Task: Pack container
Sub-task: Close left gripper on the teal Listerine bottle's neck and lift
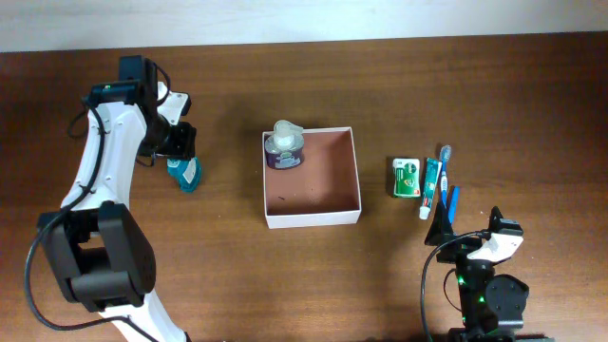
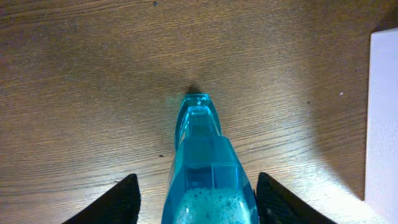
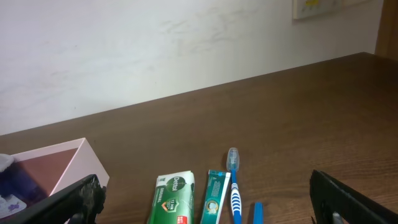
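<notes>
My left gripper would leave the teal bottle on the tabletop if I lifted it now, because there is a gap between one finger and the bottle.
The container (image 1: 312, 217) is a shallow white-walled square box with a reddish-brown inside at the table's middle. A purple bottle with a white top (image 1: 284, 147) stands in its far left corner. A teal bottle of foamy blue liquid (image 1: 185, 173) stands upright on the table left of the box. My left gripper (image 1: 180, 157) is open with a finger on each side of the teal bottle (image 2: 205, 162); a gap shows at its left finger (image 2: 196, 202). My right gripper (image 1: 467, 228) is open and empty at the near right (image 3: 208, 199).
Right of the box lie a green Dettol soap pack (image 1: 407, 177) (image 3: 171, 199), a toothpaste box (image 1: 432, 182) (image 3: 216, 196), a blue toothbrush (image 1: 443, 166) (image 3: 234, 186) and a small blue item (image 1: 452, 199). The box wall shows in both wrist views (image 2: 382, 124) (image 3: 68, 162).
</notes>
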### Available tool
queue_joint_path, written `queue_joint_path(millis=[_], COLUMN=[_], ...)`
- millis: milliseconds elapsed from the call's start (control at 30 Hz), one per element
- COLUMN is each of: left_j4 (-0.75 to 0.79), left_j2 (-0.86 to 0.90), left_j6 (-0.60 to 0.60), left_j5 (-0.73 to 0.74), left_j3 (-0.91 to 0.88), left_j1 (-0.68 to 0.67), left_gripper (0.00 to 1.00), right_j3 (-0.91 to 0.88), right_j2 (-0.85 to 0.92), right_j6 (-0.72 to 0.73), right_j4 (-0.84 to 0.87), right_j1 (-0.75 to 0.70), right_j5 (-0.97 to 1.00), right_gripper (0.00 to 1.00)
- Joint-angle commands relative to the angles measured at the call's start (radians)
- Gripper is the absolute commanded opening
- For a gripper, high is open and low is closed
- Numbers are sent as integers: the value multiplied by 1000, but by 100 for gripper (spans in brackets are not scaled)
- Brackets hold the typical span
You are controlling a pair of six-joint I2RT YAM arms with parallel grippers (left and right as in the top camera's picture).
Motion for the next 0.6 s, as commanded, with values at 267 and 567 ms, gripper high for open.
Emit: queue_joint_path(millis=[267, 567], left_j4=[-30, -140], left_j2=[10, 10], left_j6=[1, -16], left_j5=[-6, 29], left_j3=[40, 140], left_j1=[-2, -2], left_gripper=[42, 40], right_j3=[-5, -5], right_j2=[-8, -8], right_j6=[-7, -7], right_j4=[-7, -7], right_j1=[5, 5], right_j5=[2, 2], right_gripper=[98, 98])
